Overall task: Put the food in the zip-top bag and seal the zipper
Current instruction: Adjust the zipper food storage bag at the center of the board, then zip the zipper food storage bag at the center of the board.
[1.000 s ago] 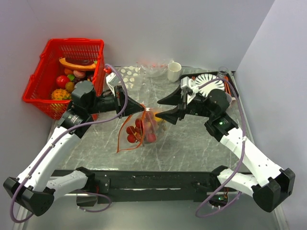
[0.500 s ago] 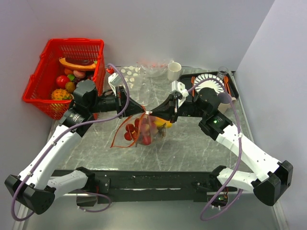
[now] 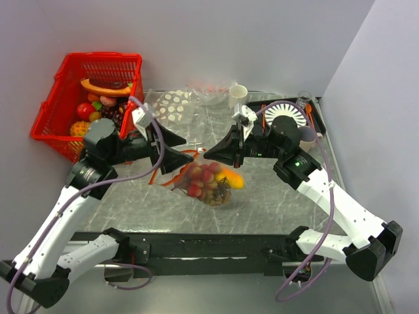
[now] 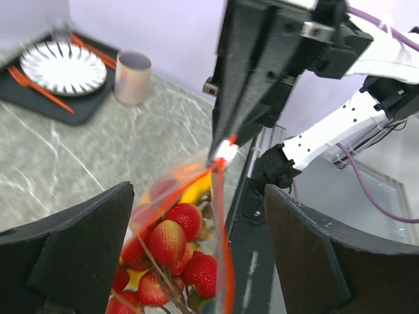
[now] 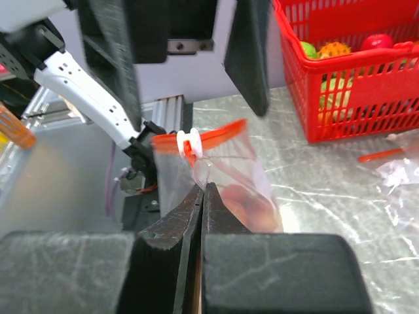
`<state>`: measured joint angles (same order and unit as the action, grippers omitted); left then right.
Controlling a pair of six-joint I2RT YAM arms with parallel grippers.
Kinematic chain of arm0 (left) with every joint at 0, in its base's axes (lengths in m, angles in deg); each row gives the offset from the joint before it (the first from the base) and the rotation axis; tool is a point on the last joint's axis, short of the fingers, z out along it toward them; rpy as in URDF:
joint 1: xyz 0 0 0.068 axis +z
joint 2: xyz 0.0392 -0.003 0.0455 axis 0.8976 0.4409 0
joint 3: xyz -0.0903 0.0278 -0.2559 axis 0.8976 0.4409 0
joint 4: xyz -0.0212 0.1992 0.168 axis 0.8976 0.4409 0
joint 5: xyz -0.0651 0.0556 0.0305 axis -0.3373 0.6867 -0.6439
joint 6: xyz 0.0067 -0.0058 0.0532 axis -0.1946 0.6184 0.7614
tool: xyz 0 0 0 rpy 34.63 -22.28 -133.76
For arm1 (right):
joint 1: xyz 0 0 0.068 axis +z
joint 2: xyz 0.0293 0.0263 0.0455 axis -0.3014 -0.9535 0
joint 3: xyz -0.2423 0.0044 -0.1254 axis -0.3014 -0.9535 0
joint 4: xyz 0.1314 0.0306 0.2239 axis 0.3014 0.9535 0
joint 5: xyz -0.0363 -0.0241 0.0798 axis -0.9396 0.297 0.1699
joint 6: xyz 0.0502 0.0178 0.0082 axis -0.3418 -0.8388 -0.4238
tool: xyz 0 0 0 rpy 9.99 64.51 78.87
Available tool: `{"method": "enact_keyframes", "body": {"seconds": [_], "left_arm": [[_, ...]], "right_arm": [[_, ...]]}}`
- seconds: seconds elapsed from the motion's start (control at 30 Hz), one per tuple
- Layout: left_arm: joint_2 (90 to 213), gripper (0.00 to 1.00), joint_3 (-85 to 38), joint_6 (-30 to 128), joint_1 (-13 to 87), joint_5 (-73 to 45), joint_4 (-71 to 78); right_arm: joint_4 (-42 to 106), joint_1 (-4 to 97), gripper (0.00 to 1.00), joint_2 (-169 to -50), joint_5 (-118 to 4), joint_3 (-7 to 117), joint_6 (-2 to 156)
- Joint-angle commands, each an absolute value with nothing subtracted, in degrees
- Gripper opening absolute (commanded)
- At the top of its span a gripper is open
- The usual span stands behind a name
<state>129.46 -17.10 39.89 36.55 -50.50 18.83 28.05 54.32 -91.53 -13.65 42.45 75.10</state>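
Observation:
The orange-red zipper has to stay free to run through and seal, so the left gripper should pinch the zip-top bag's white slider [image 4: 226,152] next.
The zip-top bag [image 3: 208,183] holds the food, red strawberries [image 4: 169,239] and a yellow piece, and hangs tilted just above the table. My right gripper [image 3: 205,156] is shut on the bag's top corner, just below the white slider [image 5: 190,140] of the orange-red zipper [image 5: 221,133]. My left gripper [image 3: 188,150] stands open to the left of the bag. In the left wrist view the bag and zipper [image 4: 222,196] show between its spread fingers [image 4: 72,248], touching neither.
A red basket [image 3: 72,72] of toy fruit stands at the back left. A white-dotted bag [image 3: 173,103], another clear bag [image 3: 209,95] and a cup [image 3: 237,96] lie at the back. A black tray [image 3: 315,118] with plate and cutlery sits at the back right.
My left gripper has opened, let go of the bag and drawn back to the left. My right gripper has shut on the bag's zipper corner, and the bag has swung lower and to the right.

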Motion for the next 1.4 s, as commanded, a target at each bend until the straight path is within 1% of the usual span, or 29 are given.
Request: {"method": "enact_keyframes", "body": {"seconds": [0.0,0.07,0.2,0.23,0.27,0.3,0.4,0.6,0.83,1.07,1.1,1.17,1.27,1.3,1.37], "left_arm": [[125.63,0.87,-16.01,44.23,36.68,-49.74,14.85],[124.92,0.89,-15.22,44.93,36.68,-51.93,11.27],[127.29,0.88,-16.36,47.21,36.59,-57.56,9.66],[128.86,0.78,-17.32,48.09,36.68,-58.61,9.92],[129.66,0.74,-17.85,49.75,36.59,-60.10,10.10],[130.45,0.72,-18.20,50.38,36.59,-60.46,10.27],[132.65,0.74,-19.17,51.96,36.59,-62.04,10.01],[135.12,0.73,-21.02,51.88,36.59,-64.41,10.36],[134.77,0.77,-19.62,49.77,36.51,-67.31,7.38],[136.08,0.74,-20.05,48.36,35.19,-67.15,6.23],[136.61,0.71,-20.14,48.19,34.93,-66.97,6.32],[137.22,0.68,-20.67,48.36,34.14,-66.62,6.84],[138.02,0.55,-21.37,49.68,33.34,-65.74,8.69],[138.11,0.43,-21.72,49.94,33.17,-65.65,9.48],[138.02,0.26,-21.81,50.91,33.17,-65.48,10.01]], "right_arm": [[28.66,54.46,0.00,-90.84,-12.67,46.14,71.96],[28.92,54.37,0.00,-90.40,-12.41,45.87,71.35],[29.80,54.37,0.00,-90.58,-10.74,46.66,70.73],[29.62,54.37,0.00,-90.58,-10.48,46.66,70.38],[29.54,54.37,0.00,-90.32,-10.21,46.58,70.29],[29.27,54.37,0.00,-90.40,-10.12,46.49,70.12],[30.06,54.46,0.00,-90.67,-9.51,47.01,70.20],[30.59,54.54,0.00,-91.72,-9.33,47.81,70.21],[30.68,54.54,0.00,-92.60,-9.24,48.60,69.68],[30.15,54.54,0.00,-92.86,-9.33,48.51,69.15],[30.15,54.46,0.00,-92.86,-9.42,48.60,69.15],[29.98,54.46,0.00,-92.78,-9.51,48.51,68.98],[29.80,54.46,0.00,-92.86,-9.59,48.42,68.97],[29.97,54.54,0.00,-92.95,-9.59,48.60,69.06],[30.15,54.54,0.00,-93.04,-9.68,48.77,69.24]]}}
